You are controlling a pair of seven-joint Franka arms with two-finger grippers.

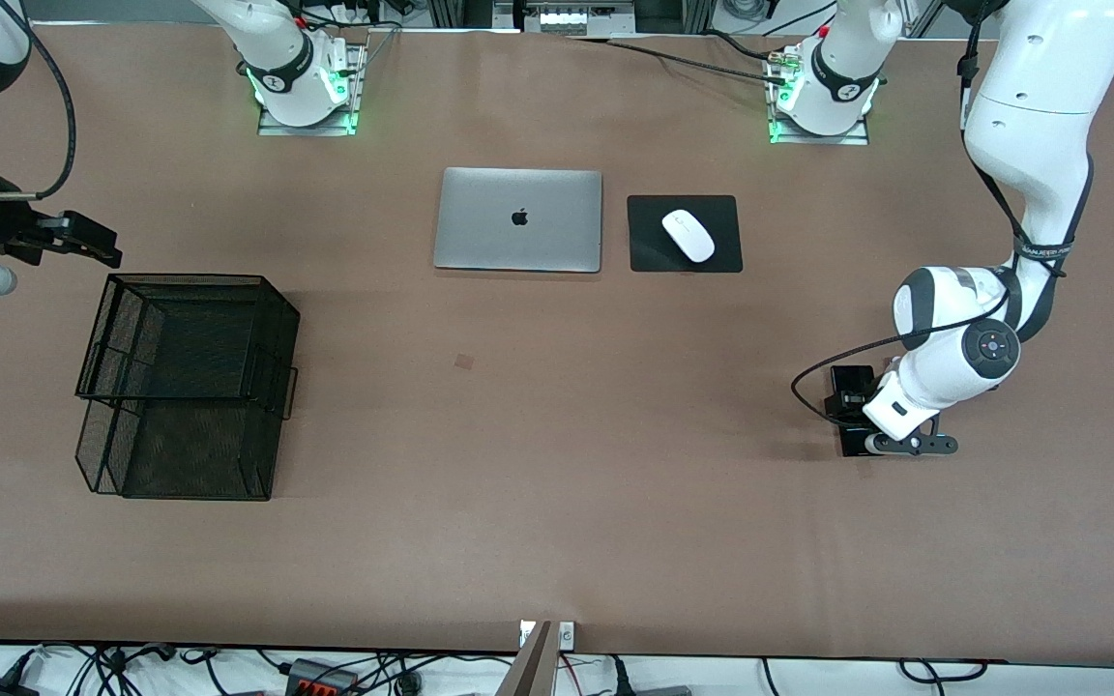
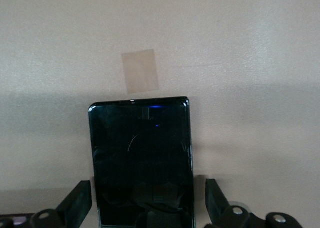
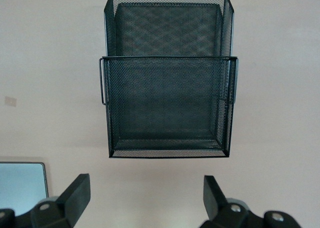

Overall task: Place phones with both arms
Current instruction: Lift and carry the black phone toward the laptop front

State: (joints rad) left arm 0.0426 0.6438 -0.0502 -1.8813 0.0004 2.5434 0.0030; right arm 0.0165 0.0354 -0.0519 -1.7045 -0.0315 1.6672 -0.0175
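My left gripper should close on the black phone now, because my fingers are beside the black phone's long sides.
A long black phone [image 2: 141,158] lies flat on the brown table toward the left arm's end; in the front view only a dark edge of it [image 1: 850,447] shows under the hand. My left gripper [image 2: 146,198] is low over this phone and open. One finger [image 2: 77,203] stands on each side of the phone, with a gap to it. The same left gripper [image 1: 852,406] shows in the front view. My right gripper [image 1: 98,242] hangs open and empty over the table beside the black mesh basket [image 1: 190,387]. Its fingers [image 3: 75,195] hold nothing.
The two-tier mesh basket [image 3: 167,87] stands toward the right arm's end. A shut silver laptop [image 1: 518,219] and a white mouse [image 1: 688,235] on a black pad [image 1: 644,256] lie near the arms' bases. A pale tape patch [image 2: 141,71] marks the table by the phone.
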